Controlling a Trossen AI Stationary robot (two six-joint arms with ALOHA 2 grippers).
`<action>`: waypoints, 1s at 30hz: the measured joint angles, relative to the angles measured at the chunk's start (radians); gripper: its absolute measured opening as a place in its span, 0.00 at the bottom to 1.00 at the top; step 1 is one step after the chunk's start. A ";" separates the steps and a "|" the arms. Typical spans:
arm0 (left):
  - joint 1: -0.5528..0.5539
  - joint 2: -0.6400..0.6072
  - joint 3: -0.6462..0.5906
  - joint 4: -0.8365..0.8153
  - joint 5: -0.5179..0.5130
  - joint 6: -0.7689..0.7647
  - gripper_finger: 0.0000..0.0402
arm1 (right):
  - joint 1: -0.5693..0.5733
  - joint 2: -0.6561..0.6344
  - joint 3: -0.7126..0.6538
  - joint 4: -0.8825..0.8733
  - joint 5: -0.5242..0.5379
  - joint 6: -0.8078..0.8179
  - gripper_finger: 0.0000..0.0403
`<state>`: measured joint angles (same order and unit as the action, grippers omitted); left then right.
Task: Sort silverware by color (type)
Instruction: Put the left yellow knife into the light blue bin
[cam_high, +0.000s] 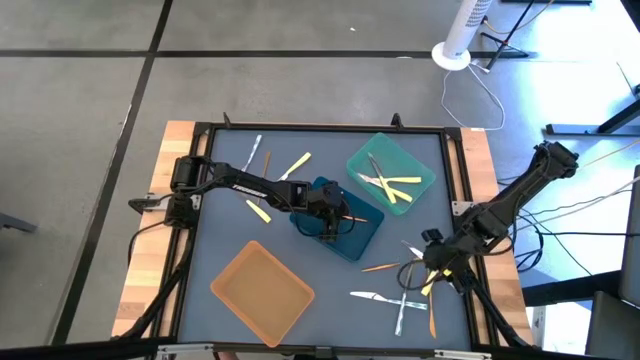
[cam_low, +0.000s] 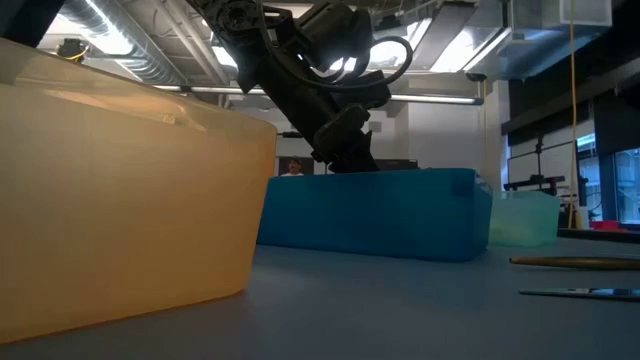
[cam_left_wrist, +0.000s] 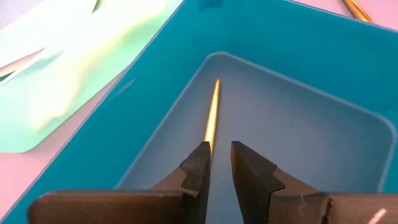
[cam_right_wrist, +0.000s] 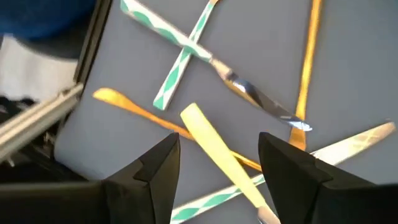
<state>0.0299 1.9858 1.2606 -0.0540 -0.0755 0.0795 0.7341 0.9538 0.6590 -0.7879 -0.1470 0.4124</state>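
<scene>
Next, my right gripper grabs the yellow piece by its handle (cam_high: 428, 288), to sort it into the teal tray (cam_high: 408, 171) among its matches.
My left gripper (cam_left_wrist: 221, 163) reaches slanting down into the blue tray (cam_high: 362, 238) at mid-table, fingers a narrow gap apart with nothing between them. An orange piece of silverware (cam_left_wrist: 213, 115) lies on the tray floor just ahead. At the near right, my right gripper (cam_right_wrist: 217, 165) hangs open over a loose heap of silverware (cam_high: 400, 298). A yellow piece (cam_right_wrist: 214, 148) lies between its spread fingers, which stand clear of it. The heap also holds orange, silvery and green-striped pieces (cam_right_wrist: 186, 46). My left gripper: the orange piece's near end (cam_left_wrist: 209, 144) runs up to the tip of one finger (cam_left_wrist: 200, 163). I cannot tell whether they touch. The piece lies flat on the blue tray's floor, pointing away from the fingers.
A teal tray (cam_high: 425, 165) at the far right holds yellow and silvery pieces. An orange tray (cam_high: 262, 290) stands near left. More silverware (cam_high: 295, 165) lies loose at the far left. In the low view the orange tray (cam_low: 120, 200) is close in front.
</scene>
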 joint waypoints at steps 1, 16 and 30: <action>0.000 0.000 0.000 0.000 -0.008 0.000 0.15 | 0.000 0.014 0.000 0.000 -0.011 -0.023 0.51; 0.000 0.000 0.000 0.000 -0.024 0.000 0.15 | 0.000 0.201 0.000 0.000 -0.030 -0.180 0.51; 0.000 0.000 0.000 0.000 -0.024 0.000 0.15 | 0.164 0.357 0.000 0.009 0.122 -0.174 0.51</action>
<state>0.0299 1.9858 1.2606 -0.0540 -0.0994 0.0795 0.8980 1.3104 0.6590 -0.7793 -0.0252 0.2383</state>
